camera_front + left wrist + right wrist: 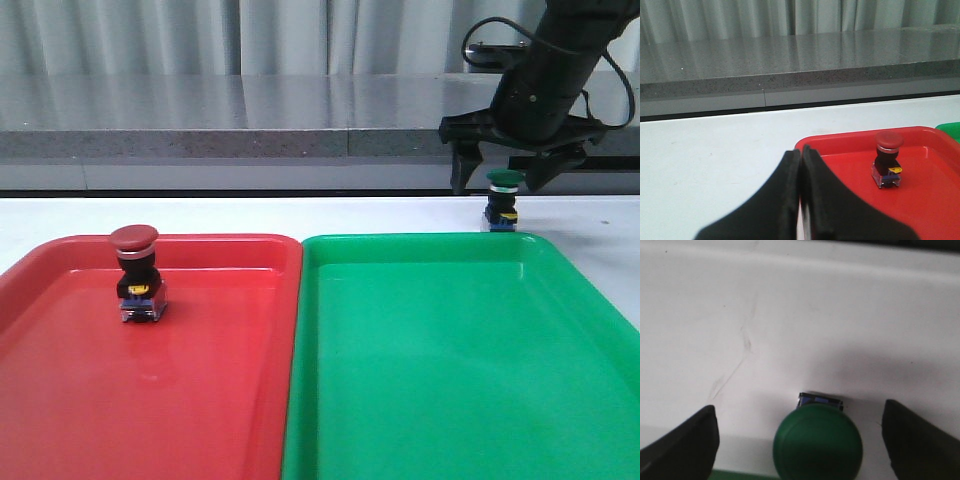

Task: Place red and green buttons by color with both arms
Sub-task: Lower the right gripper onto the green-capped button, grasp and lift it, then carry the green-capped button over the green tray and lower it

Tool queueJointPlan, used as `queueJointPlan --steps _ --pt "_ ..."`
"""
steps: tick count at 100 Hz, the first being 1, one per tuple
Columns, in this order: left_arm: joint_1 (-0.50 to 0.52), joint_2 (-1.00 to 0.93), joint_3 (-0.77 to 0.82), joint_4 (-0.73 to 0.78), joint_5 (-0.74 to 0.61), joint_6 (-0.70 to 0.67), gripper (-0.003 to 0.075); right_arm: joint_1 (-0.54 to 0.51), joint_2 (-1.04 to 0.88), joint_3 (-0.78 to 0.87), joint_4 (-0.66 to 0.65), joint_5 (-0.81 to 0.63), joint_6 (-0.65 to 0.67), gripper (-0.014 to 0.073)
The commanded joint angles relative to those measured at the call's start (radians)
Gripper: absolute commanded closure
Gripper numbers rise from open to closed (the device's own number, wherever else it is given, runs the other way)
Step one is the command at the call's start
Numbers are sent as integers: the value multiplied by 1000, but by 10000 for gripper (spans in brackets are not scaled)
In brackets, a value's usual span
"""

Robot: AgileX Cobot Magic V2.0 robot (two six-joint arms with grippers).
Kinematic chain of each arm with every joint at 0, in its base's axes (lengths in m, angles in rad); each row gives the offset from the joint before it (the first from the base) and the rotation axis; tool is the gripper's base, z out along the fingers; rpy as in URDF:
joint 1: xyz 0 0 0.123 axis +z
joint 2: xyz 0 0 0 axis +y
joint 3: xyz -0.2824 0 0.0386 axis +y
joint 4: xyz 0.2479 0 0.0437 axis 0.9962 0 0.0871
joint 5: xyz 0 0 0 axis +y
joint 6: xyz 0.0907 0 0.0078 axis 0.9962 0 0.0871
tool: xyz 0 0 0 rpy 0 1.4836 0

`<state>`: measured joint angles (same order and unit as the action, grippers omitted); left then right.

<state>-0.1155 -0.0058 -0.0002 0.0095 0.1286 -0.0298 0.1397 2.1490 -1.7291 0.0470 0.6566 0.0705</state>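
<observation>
The right gripper's fingers are level with the green cap (505, 178), above the button's dark body (501, 208), so they would hold the green button if they closed now. The right gripper needs to close on it.
The red button (137, 272) stands upright inside the red tray (60, 400), near its far left; it also shows in the left wrist view (887, 159). The green button (502, 205) stands on the white table just behind the green tray (450, 380), at the far right. My right gripper (500, 182) is open and hangs directly over the green button (817, 445), with one finger (685, 445) on each side and neither touching it. My left gripper (801, 154) is shut and empty, raised beside the red tray's (840, 142) corner; it is out of the front view.
The two trays lie side by side and fill the near table. A grey stone ledge (250, 120) and curtains run along the back. White table (715, 150) lies left of the red tray. The green tray's rim (740, 475) sits just under the right fingers.
</observation>
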Motion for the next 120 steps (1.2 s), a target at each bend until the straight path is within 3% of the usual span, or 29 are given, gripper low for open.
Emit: queueJointPlan --steps 1,48,93,120 --pt "2 -33 26 -3 -83 -3 739 -12 -64 -36 -4 -56 5 -48" --pt "2 -33 26 -3 -83 -3 739 -17 -63 -36 -4 -24 5 411" --pt "2 -33 26 -3 -83 -3 739 5 -237 -78 -58 102 5 421" --pt "2 -33 26 -3 -83 -3 739 83 -331 -34 -61 173 4 421"
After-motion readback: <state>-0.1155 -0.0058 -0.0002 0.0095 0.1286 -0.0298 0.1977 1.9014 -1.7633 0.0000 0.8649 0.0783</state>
